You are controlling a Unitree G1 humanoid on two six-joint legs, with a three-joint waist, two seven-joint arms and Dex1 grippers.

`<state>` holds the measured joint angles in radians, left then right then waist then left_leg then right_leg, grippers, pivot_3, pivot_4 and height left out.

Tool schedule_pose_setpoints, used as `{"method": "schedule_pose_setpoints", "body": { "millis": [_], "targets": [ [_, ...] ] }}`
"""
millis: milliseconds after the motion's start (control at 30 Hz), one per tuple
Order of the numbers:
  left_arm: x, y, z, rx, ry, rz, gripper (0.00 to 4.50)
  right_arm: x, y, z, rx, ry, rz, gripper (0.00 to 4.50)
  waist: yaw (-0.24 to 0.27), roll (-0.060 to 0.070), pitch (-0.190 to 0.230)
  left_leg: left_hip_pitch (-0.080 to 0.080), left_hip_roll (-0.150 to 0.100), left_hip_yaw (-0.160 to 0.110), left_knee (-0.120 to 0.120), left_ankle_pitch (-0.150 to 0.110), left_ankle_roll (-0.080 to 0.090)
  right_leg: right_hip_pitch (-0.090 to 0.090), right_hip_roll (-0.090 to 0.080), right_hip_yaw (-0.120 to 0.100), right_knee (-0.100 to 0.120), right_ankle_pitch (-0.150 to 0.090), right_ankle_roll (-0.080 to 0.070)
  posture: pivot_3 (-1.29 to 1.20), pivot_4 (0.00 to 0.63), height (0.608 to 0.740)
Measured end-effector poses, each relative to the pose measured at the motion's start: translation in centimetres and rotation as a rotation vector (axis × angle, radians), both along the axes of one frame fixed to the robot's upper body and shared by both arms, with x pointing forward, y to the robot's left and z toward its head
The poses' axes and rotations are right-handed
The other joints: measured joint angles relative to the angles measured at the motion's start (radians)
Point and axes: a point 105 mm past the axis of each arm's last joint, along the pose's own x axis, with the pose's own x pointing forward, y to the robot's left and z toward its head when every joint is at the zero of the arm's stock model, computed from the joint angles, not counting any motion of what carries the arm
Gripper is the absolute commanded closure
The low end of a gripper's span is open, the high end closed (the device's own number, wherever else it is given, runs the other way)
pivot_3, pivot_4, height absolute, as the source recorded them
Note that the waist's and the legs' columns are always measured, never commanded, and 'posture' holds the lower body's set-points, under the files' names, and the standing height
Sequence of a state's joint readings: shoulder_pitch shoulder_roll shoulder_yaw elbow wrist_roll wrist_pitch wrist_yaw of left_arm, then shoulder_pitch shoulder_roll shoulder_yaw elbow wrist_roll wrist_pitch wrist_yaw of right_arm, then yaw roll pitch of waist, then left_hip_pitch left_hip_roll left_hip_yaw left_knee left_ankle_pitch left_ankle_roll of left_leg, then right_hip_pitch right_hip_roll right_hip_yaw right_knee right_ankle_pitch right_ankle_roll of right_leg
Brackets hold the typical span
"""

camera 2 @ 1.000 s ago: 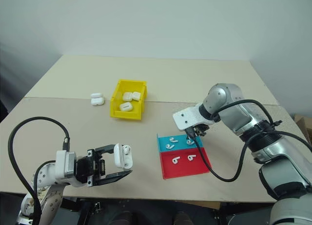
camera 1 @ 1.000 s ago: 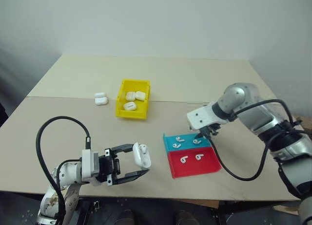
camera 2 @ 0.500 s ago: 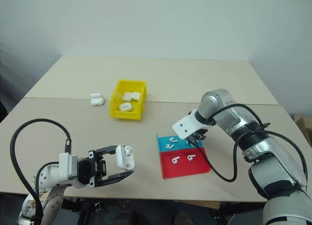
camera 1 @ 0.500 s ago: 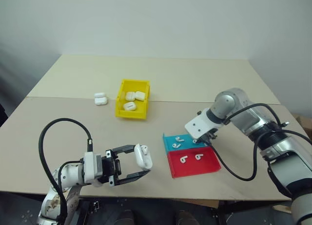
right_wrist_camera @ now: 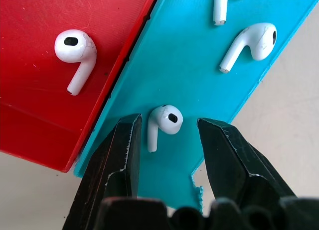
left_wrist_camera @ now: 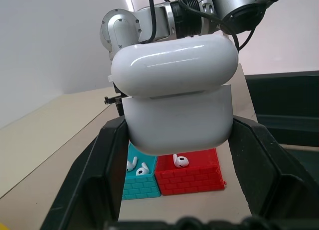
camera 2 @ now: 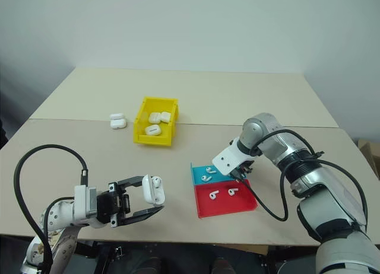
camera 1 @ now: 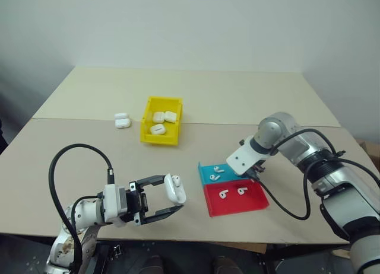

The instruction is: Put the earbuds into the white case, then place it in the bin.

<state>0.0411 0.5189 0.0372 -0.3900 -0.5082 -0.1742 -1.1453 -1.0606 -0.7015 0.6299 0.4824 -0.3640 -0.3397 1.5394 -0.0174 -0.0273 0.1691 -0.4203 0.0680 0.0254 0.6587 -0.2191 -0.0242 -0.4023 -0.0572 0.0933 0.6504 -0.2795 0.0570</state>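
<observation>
My right gripper's fingers are still a little above the earbud (right_wrist_camera: 164,124) down at the blue tray's bottom. It is too early for my right gripper to close. It needs to go down a little more first, so that its fingers are on both sides of the earbud.
My left gripper (camera 1: 172,194) is shut on a white case (camera 1: 174,188), held up off the table near its front edge; in the left wrist view the case (left_wrist_camera: 175,98) sits between both fingers with its lid looking slightly raised. My right gripper (camera 1: 252,174) points down into the blue tray (camera 1: 229,175) and is open. Its fingers (right_wrist_camera: 123,153) are still a little above one earbud (right_wrist_camera: 163,121) lying on the tray floor, without touching it. Two more earbuds (camera 1: 216,172) lie in the same tray. The yellow bin (camera 1: 160,140) stands at the back left.
A red tray (camera 1: 234,204) adjoining the blue one holds two earbuds (camera 1: 223,194). Three white cases (camera 1: 162,121) lie inside the bin. Two further cases (camera 1: 123,120) rest on the table to the bin's left. The right arm's black cable loops over the table beside the trays.
My right gripper has come down into the blue tray and its wrist has rolled. The left gripper and its case have stayed put.
</observation>
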Motion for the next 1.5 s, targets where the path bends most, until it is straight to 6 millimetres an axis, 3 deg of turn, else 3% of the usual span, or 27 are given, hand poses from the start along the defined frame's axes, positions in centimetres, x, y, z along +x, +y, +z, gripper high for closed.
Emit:
{"method": "schedule_pose_setpoints", "body": {
  "millis": [733, 800, 1267, 1367, 1500],
  "targets": [
    [-0.03, -0.02, 0.12, 0.010, -0.007, -0.005, 1.76, 0.24, -0.25, -0.65, -0.017, -0.027, 0.019, 2.30, 0.000, 0.000, 0.000, 0.002, 0.000, 0.000, 0.001, 0.000, 0.000, 0.001, 0.000, 0.000, 0.002, 0.000, 0.000, 0.00, 0.150, 0.740],
    [-0.04, -0.01, 0.12, 0.013, -0.008, -0.006, 1.76, 0.26, -0.30, -0.67, -0.019, -0.028, 0.017, 2.67, 0.000, 0.000, 0.000, 0.003, 0.000, 0.001, 0.001, 0.000, 0.000, 0.002, 0.000, 0.001, 0.002, 0.000, 0.000, 0.00, 0.150, 0.740],
    [0.02, 0.03, 0.18, 0.022, -0.012, -0.006, 1.76, 0.16, -0.33, -0.78, -0.018, -0.028, 0.028, 2.67, 0.000, 0.000, 0.000, 0.005, 0.000, 0.002, 0.001, 0.000, 0.000, 0.002, 0.000, 0.002, 0.004, 0.000, 0.000, 0.00, 0.150, 0.740],
    [0.03, 0.00, 0.16, 0.021, -0.011, -0.005, 1.76, 0.08, -0.32, -0.83, -0.019, -0.026, 0.035, 3.53, 0.000, 0.000, 0.000, 0.005, 0.000, 0.002, 0.001, 0.000, 0.000, 0.002, 0.000, 0.002, 0.004, 0.000, 0.000, 0.00, 0.150, 0.740],
    [0.04, -0.09, 0.10, 0.025, -0.010, -0.006, 1.76, 0.12, -0.28, -0.81, -0.016, -0.033, 0.037, 3.53, 0.000, 0.000, 0.000, 0.006, 0.000, 0.002, 0.001, 0.000, 0.000, 0.003, 0.000, 0.002, 0.005, 0.000, 0.000, 0.00, 0.150, 0.740]
  ]
}}
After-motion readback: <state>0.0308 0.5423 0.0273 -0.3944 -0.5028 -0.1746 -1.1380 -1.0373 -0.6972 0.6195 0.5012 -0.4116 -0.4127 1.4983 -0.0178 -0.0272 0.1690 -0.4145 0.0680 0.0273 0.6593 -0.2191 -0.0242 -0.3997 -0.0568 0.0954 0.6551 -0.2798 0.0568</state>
